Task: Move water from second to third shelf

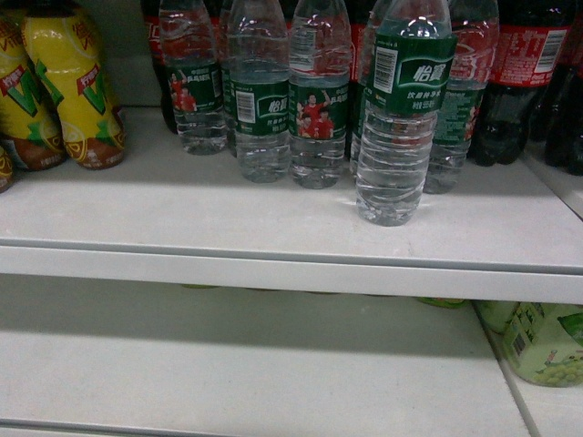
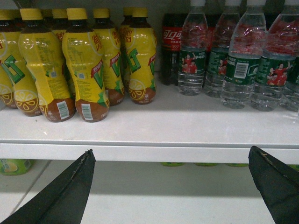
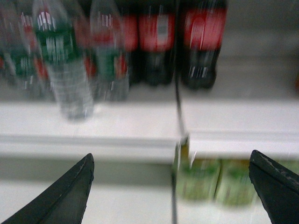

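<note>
My right gripper grabs the front water bottle by its green label [image 1: 413,75] next, to move it to the third shelf.
One water bottle [image 1: 393,137] with a dark green label stands upright in front of the others, near the front of the upper white shelf [image 1: 273,269]. The rest of the water bottles [image 1: 260,100] stand in a row behind it. Neither gripper shows in the head view. My left gripper [image 2: 172,150] is open and empty, level with the shelf's front edge, with water bottles [image 2: 240,65] up and to its right. My right gripper [image 3: 172,155] is open and empty too; its view is blurred, and the forward water bottle [image 3: 65,65] is up to its left.
Yellow-wrapped drink bottles [image 1: 73,82] [image 2: 84,70] fill the left of the upper shelf. Dark cola bottles [image 1: 515,73] [image 3: 203,42] stand at the right and back. Light green bottles [image 1: 547,341] [image 3: 201,179] sit on the right of the lower shelf [image 1: 228,373].
</note>
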Controlling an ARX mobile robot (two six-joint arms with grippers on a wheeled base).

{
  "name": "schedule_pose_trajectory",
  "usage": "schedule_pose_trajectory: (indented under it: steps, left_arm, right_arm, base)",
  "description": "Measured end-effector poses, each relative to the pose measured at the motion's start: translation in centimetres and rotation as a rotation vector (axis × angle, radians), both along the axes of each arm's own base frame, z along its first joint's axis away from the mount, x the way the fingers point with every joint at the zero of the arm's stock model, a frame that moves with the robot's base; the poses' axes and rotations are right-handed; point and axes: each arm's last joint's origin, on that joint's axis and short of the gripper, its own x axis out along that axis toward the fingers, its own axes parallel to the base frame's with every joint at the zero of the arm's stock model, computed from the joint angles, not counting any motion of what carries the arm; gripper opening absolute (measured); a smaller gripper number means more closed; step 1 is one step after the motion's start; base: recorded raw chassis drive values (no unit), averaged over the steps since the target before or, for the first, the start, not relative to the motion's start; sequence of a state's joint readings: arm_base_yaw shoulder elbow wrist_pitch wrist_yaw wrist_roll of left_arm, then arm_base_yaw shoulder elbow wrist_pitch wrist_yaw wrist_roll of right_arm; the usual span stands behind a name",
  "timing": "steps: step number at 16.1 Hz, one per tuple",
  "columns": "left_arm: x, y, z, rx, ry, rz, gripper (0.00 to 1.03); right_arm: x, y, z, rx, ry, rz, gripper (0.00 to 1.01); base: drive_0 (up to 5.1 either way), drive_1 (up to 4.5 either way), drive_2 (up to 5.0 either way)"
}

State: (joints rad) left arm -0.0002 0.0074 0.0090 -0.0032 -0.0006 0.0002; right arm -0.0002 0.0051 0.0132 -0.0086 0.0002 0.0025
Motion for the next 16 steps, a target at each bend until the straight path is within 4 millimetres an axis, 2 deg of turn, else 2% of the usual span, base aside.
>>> schedule_pose_trajectory:
  steps: [1,3,8,11,12,13,14,15,16]
  left_arm:
    - [0.0,0.0,0.0,0.0,0.0,0.0,0.98]
    - [0.0,0.0,0.0,0.0,-0.001,-0.001,0.98]
    - [0.0,0.0,0.0,0.0,0.0,0.0,0.98]
    - [0.0,0.0,0.0,0.0,0.0,0.0,0.98]
    - [0.0,0.0,0.0,0.0,0.0,0.0,0.98]
    - [0.0,0.0,0.0,0.0,0.0,0.0,0.98]
    - [0.0,0.0,0.0,0.0,0.0,0.0,0.98]
    - [0.0,0.0,0.0,0.0,0.0,0.0,0.98]
    - [0.0,0.0,0.0,0.0,0.0,0.0,0.98]
  right_arm:
    - [0.0,-0.1,-0.2,0.076,0.191,0.022,0.98]
    - [0.3,-0.3,0.0,0.145,0.292,0.01,0.98]
    - [0.8,-0.6,1.9,0.208,0.245,0.013,0.98]
    - [1.3,-0.7,4.3,0.208,0.166,0.024,0.98]
    - [4.3,-0.1,8.4,0.185,0.087,0.084,0.98]
    - [7.0,2.2,9.9,0.151,0.062,0.163,0.98]
    - [8.9,5.8,7.0,0.11,0.155,0.266,0.98]
    - [10.7,8.5,4.1,0.072,0.223,0.308,0.98]
    - [11.0,9.0,3.6,0.065,0.236,0.321,0.98]
  base:
    - [0.0,0.0,0.0]
    - [0.0,0.0,0.0]
    - [0.0,0.0,0.0]
    - [0.0,0.0,0.0]
    - [0.0,0.0,0.0]
    - [0.0,0.0,0.0]
    - [0.0,0.0,0.0]
    - [0.0,0.0,0.0]
    - [0.0,0.0,0.0]
